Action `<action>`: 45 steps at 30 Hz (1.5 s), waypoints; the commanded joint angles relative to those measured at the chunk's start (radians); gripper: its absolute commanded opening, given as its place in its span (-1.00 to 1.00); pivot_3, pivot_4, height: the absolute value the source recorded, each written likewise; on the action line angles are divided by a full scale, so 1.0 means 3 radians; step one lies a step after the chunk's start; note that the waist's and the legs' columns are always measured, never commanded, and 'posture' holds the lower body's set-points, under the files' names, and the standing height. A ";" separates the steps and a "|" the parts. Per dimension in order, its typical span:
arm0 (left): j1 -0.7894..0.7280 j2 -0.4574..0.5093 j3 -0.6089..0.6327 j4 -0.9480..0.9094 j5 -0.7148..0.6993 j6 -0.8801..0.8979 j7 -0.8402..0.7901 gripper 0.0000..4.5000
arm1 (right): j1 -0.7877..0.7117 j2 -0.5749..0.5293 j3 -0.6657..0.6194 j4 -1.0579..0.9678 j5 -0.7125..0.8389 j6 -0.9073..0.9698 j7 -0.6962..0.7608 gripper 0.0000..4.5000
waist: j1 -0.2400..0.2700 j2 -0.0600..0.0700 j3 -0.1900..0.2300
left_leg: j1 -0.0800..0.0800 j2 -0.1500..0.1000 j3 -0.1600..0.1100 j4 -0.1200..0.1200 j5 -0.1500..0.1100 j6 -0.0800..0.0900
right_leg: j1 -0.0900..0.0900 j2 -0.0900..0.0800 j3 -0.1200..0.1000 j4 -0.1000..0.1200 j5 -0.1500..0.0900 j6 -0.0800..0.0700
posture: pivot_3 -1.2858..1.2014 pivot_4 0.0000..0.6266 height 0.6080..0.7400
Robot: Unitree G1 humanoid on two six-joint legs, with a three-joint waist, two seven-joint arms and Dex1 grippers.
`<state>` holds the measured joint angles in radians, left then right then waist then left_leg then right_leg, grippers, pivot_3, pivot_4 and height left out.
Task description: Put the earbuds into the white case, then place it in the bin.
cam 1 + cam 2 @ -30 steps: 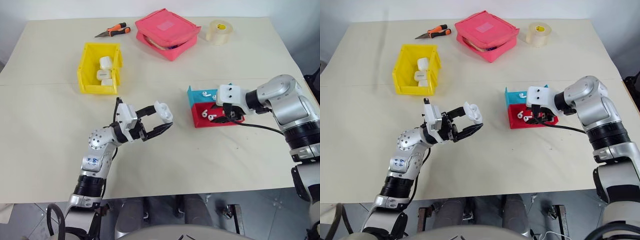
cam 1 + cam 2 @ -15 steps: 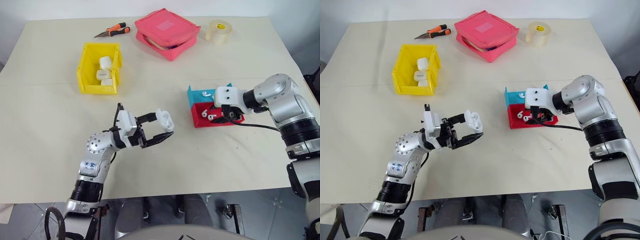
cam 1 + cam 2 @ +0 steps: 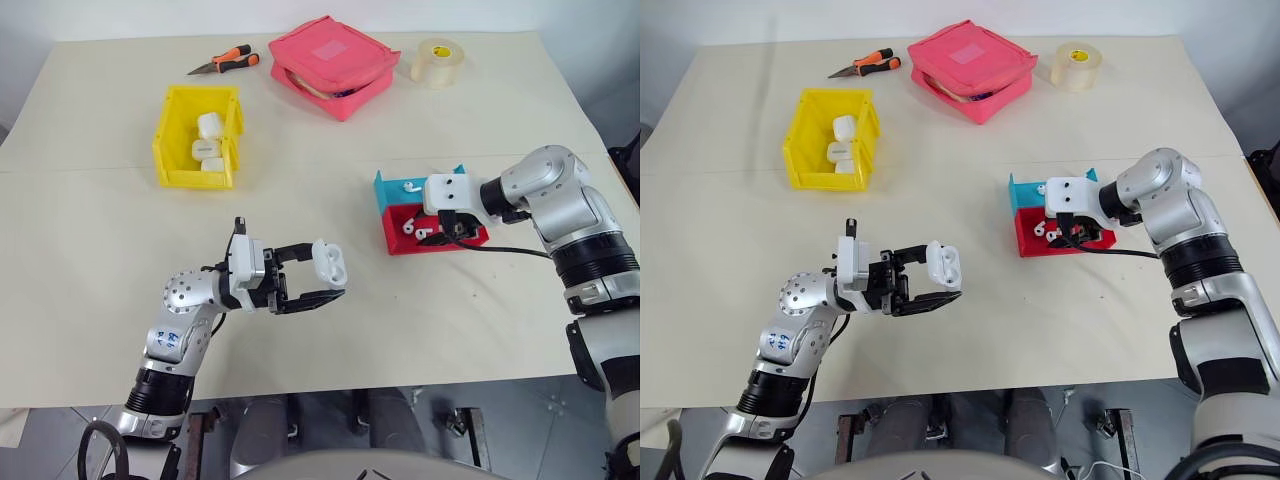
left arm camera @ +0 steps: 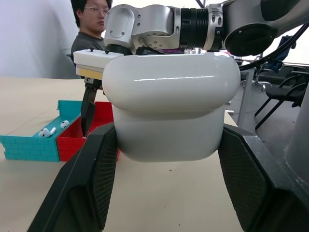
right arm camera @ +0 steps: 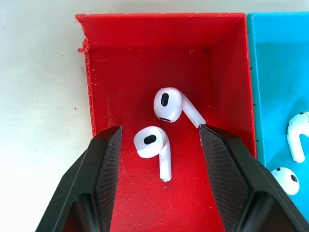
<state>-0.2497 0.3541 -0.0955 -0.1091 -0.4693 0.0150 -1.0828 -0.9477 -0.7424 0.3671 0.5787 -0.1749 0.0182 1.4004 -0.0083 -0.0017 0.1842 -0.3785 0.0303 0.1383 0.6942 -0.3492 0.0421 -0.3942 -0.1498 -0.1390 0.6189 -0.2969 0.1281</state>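
Observation:
My right fingers reach down beside the lower earbud in the right wrist view, so they should close on it.
My left gripper (image 3: 326,277) is shut on the white case (image 3: 329,261), holding it above the table in front of me. In the left wrist view the case (image 4: 169,104) sits between both fingers (image 4: 89,186), and its lid looks flipped open. My right gripper (image 3: 446,229) hangs open over the red tray (image 3: 434,243). Two earbuds (image 5: 169,104) (image 5: 152,142) lie in that tray between its fingers (image 5: 104,174). Two more earbuds (image 5: 297,130) lie in the adjoining blue tray (image 3: 392,187). The yellow bin (image 3: 196,180) stands at the far left with three white cases inside.
A pink zip pouch (image 3: 335,65) lies at the back centre, with a tape roll (image 3: 438,62) to its right and orange-handled pliers (image 3: 225,62) to its left. A seated person (image 4: 91,29) and chairs show beyond the table in the left wrist view.
My left gripper has drawn back toward me with the case and turned to point more level and to the right. The right gripper has stayed over the red tray.

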 commanded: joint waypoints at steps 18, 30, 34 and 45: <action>0.0034 -0.0012 0.0018 -0.0146 -0.0040 -0.0040 0.0082 0.22 | -0.0058 -0.0030 -0.0039 -0.0046 -0.0050 -0.0059 0.0113 0.17 | 0.0000 0.0002 0.0001 | 0.0000 0.0000 0.0000 0.0000 0.0000 0.0000 | 0.0000 0.0000 0.0000 0.0001 0.0000 0.0000 | 0.03 -0.52 1.00; 0.0033 -0.0012 0.0021 -0.0145 -0.0020 -0.0049 0.0122 0.22 | -0.0067 -0.0012 -0.0079 -0.0065 -0.0013 -0.0003 0.0107 -0.78 | -0.0001 0.0004 0.0002 | 0.0000 0.0000 0.0000 0.0000 0.0000 0.0000 | 0.0000 0.0000 0.0000 0.0001 0.0000 0.0000 | 0.03 -0.52 1.00; 0.0030 -0.0018 0.0007 -0.0135 -0.0013 -0.0060 0.0128 0.22 | -0.0013 -0.0031 -0.0184 -0.0225 0.0090 0.0215 0.0068 -0.78 | -0.0001 0.0006 0.0004 | 0.0000 0.0000 0.0000 0.0000 0.0000 0.0000 | 0.0000 0.0000 0.0000 0.0001 0.0000 0.0000 | 0.03 -0.52 1.00; -0.0108 -0.0119 -0.0156 0.0057 -0.0026 -0.0090 -0.0134 0.22 | 0.0954 -0.0057 -0.1273 -0.1872 0.1134 0.1751 -0.0413 -0.78 | 0.0025 0.0007 0.0004 | -0.0003 -0.0002 -0.0005 0.0001 0.0000 0.0000 | 0.0001 -0.0002 -0.0002 -0.0001 0.0000 0.0000 | 0.03 -0.52 1.00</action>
<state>-0.2679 0.3241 -0.1379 -0.0911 -0.4664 0.0068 -1.1085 -0.6776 -0.7437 0.0482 0.1079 0.1042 0.4920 1.2977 -0.0007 0.0003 0.1854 -0.3795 0.0299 0.1366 0.6946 -0.3493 0.0421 -0.3941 -0.1502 -0.1398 0.6189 -0.2969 0.1281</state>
